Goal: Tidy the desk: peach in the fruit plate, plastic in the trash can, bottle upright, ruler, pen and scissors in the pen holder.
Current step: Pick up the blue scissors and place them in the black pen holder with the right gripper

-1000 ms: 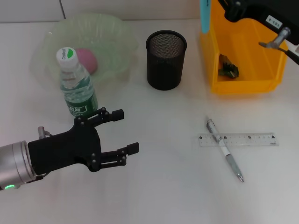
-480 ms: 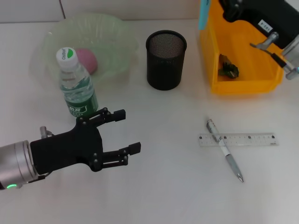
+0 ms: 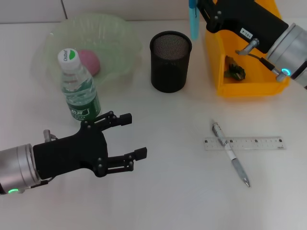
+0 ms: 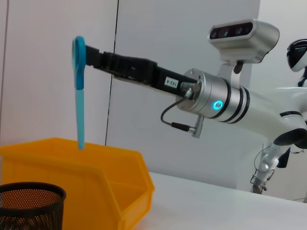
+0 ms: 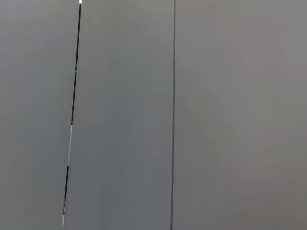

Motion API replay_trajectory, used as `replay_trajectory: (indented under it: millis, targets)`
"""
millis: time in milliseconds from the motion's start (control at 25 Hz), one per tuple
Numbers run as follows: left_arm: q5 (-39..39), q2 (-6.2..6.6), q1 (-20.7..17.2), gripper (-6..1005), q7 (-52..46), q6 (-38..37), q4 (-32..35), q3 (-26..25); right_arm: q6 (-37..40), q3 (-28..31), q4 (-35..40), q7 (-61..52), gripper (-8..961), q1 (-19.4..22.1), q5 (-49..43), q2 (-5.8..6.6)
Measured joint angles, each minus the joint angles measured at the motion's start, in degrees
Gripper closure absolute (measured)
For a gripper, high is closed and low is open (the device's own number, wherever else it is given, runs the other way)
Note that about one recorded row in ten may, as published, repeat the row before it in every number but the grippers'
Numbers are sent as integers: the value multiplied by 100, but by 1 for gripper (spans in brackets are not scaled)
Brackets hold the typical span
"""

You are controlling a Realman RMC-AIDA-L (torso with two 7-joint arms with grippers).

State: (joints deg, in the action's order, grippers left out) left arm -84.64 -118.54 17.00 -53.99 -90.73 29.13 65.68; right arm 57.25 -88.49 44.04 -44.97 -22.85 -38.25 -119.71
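Observation:
The scissors hang beside and above the pen holder's rim, so my right gripper must keep holding the blue scissors (image 3: 193,21) for now. It should next move about 3 cm across, over the pen holder, and lower about 5 cm, and open only once they are inside the pen holder's rim (image 3: 170,34).
My right gripper (image 3: 200,8) is shut on blue scissors (image 3: 193,21) that hang down above the gap between the black mesh pen holder (image 3: 170,61) and the yellow trash can (image 3: 249,82). The left wrist view shows the scissors (image 4: 79,96) hanging from that gripper (image 4: 90,55), above the trash can (image 4: 96,167) and beside the pen holder (image 4: 29,206). My left gripper (image 3: 134,135) is open and empty, low over the table just right of the upright bottle (image 3: 79,91). The pink peach (image 3: 88,61) lies in the green fruit plate (image 3: 124,33). A pen (image 3: 230,153) lies across a clear ruler (image 3: 259,143).
A dark crumpled piece of plastic (image 3: 235,69) lies inside the trash can. The bottle stands at the plate's front edge. The right wrist view shows only a grey wall.
My right arm has swung left with the scissors, from over the trash can to near the pen holder's right rim. My left gripper has edged slightly right.

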Motion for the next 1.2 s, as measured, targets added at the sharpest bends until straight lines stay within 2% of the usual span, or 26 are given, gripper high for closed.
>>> replay_trajectory:
  millis: [760,960,1200]
  targets:
    - [32,6,65,134,-305,-96,49,6,-228,70,-1353,366,846,-954,34,-9]
    - [33,6,67,134,-305,-121,50,6,-277,82,-1580,401,846,-1138,37,-9]
    - [9,6,75,134,-293,-158,50,6,-276,38,-1640,539,846,-1171,38,-9]
